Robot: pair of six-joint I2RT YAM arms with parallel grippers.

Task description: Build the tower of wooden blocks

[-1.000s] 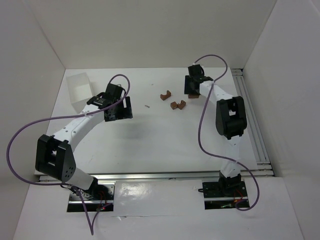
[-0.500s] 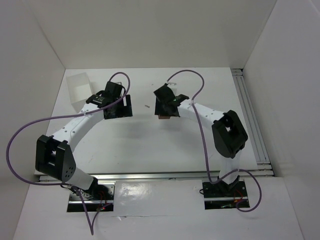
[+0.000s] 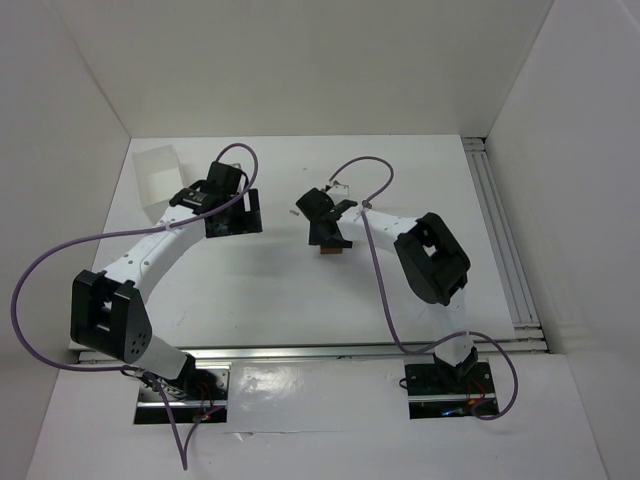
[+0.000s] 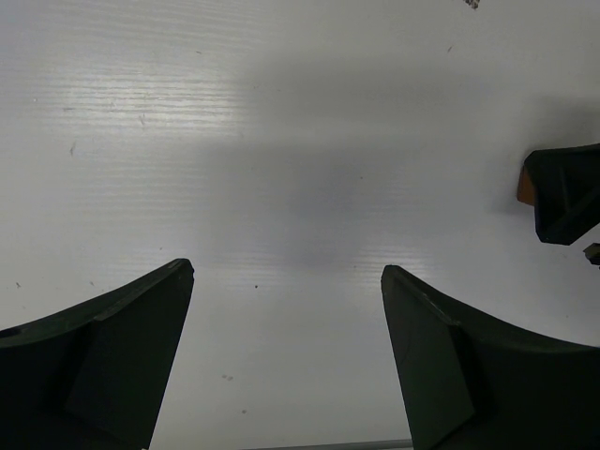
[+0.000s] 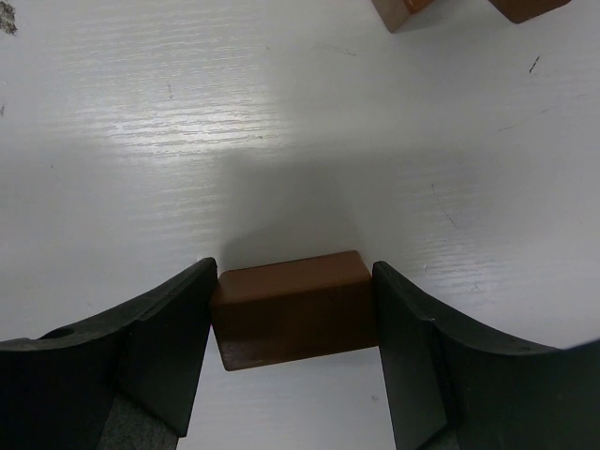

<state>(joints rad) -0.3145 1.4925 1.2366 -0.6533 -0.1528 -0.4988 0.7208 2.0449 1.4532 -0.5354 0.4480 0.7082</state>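
Note:
The block has flat table below it and would end near the table's middle, so it is now time for my right gripper to open.
My right gripper (image 5: 295, 279) is shut on a reddish-brown wood block (image 5: 295, 307), one finger pressed on each end. From above, that gripper (image 3: 328, 240) sits near the table's middle, and the block (image 3: 330, 250) peeks out under it. Whether the block touches the table I cannot tell. Two more wood blocks (image 5: 398, 9) (image 5: 525, 7) lie just beyond it in the right wrist view; the right arm hides them from above. My left gripper (image 3: 233, 222) (image 4: 288, 272) stands open over bare table. No tower is in view.
A white tray (image 3: 160, 175) stands at the back left, beside the left arm. A tiny dark speck (image 3: 295, 212) lies between the two grippers. An aluminium rail (image 3: 500, 230) runs along the table's right edge. White walls close in three sides.
My right arm swung from the back right to the table's middle, carrying the wood block with it. The left arm barely moved.

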